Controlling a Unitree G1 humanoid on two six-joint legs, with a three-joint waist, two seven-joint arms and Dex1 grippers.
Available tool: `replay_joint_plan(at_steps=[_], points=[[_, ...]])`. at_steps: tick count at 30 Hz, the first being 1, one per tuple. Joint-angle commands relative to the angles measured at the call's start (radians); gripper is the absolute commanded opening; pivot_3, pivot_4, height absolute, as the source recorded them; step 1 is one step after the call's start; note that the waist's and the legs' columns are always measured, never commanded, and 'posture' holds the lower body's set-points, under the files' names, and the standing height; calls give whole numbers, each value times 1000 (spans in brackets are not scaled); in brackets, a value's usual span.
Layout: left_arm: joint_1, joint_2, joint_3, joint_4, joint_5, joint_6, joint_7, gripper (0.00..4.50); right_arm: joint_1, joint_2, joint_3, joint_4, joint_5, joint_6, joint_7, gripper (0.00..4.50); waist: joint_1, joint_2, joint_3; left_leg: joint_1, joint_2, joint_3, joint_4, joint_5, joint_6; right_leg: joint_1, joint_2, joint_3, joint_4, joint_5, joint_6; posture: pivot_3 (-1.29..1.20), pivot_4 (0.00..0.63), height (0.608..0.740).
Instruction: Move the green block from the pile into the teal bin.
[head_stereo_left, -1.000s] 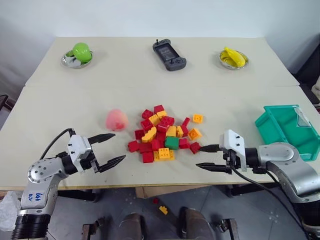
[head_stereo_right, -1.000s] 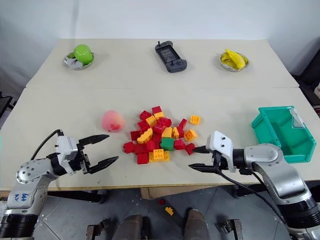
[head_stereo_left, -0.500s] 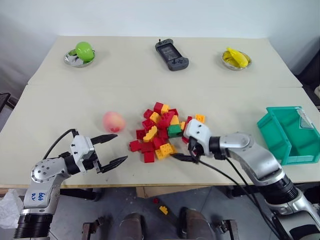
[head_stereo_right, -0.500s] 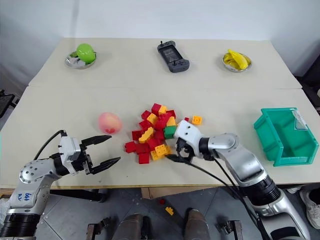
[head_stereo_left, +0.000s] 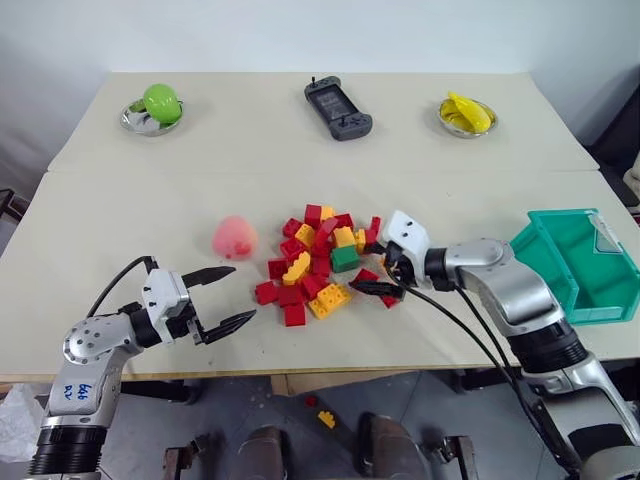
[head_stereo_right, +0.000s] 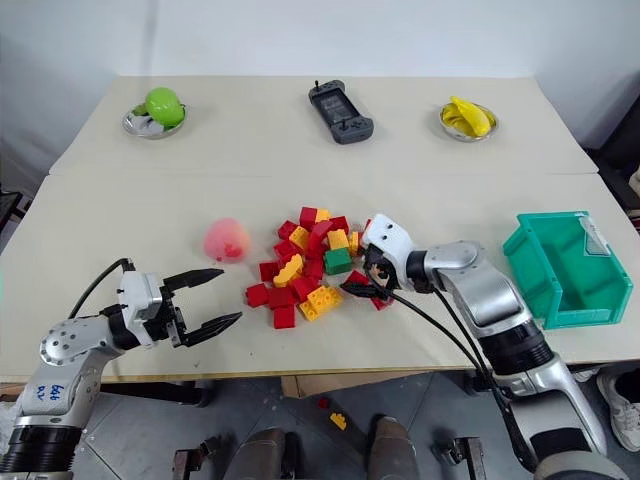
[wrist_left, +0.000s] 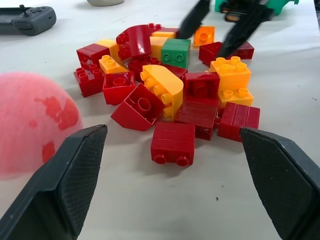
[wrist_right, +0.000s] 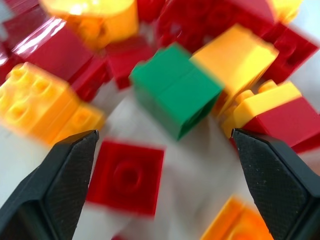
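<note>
The fingers stop short of the green block's near edge (head_stereo_left: 344, 260), so it is too early to close on the block. My right gripper should move about 4 cm across, toward the green block, and about 1 cm down first.
The green block (head_stereo_left: 345, 259) sits on the right side of the pile (head_stereo_left: 312, 268) of red and yellow bricks at mid-table. My right gripper (head_stereo_left: 369, 264) is open just to the right of the block. It points at it, one finger on either side of that edge of the pile, and holds nothing. The right wrist view shows the green block (wrist_right: 175, 90) just ahead of the open jaws. My left gripper (head_stereo_left: 239, 292) stands open and empty to the left of the pile, near the table's front edge. The teal bin (head_stereo_left: 545, 250) is at the table's right edge.
A pink ball (head_stereo_left: 235, 237) lies left of the pile. Along the far side are a green fruit in a metal dish (head_stereo_left: 158, 103), a dark game controller (head_stereo_left: 338, 108) and a yellow fruit in a dish (head_stereo_left: 466, 116). A loose brick (head_stereo_left: 326, 419) lies on the floor.
My right gripper has swung left and forward from the table's front edge to the pile's right side, and its jaws have widened. The left gripper has stayed put.
</note>
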Motion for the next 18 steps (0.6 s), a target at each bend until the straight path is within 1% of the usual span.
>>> replay_joint_plan(at_steps=[1,4,7,12,15,16,17,18], points=[[-16,-11,-12,-19,4,-4,4,4500,-61,41,12,99,-56,-67,-33,4457,-2,0,0,0,0,0,0,0,0,0,0,0,0,0,0,0,150,740],[-29,-13,-16,-9,4,-6,1,4500,-108,74,24,171,-77,-76,-30,4457,-7,0,0,0,0,0,0,0,0,0,0,0,0,0,0,0,150,740],[-38,-14,-15,3,6,-10,-2,4500,-129,95,40,201,-83,-72,-9,4457,-14,0,0,0,0,0,0,0,0,0,0,0,0,0,0,0,150,740],[-40,-18,-15,6,7,-14,1,4500,-142,131,71,190,-87,-30,32,4457,-18,0,0,0,0,0,0,0,0,0,0,0,0,0,0,0,150,740],[-34,-19,-14,-2,7,-13,6,4500,-135,137,87,160,-92,-10,48,3871,-19,0,0,0,0,1,-1,0,0,-1,0,0,1,0,0,0,150,740],[-31,-19,-12,-6,7,-11,7,4500,-130,134,93,144,-93,-4,57,3502,-18,0,0,0,0,1,-1,0,0,-1,0,0,1,0,0,0,150,740],[-27,-18,-10,-8,6,-11,8,4500,-125,135,90,132,-92,0,57,3279,-18,0,0,0,0,1,0,0,0,-1,0,0,1,0,0,0,150,740],[-23,-18,-8,-11,5,-11,9,4500,-121,133,86,123,-96,-6,53,2920,-18,0,0,0,0,1,0,0,0,-1,0,0,1,0,0,0,150,740]])
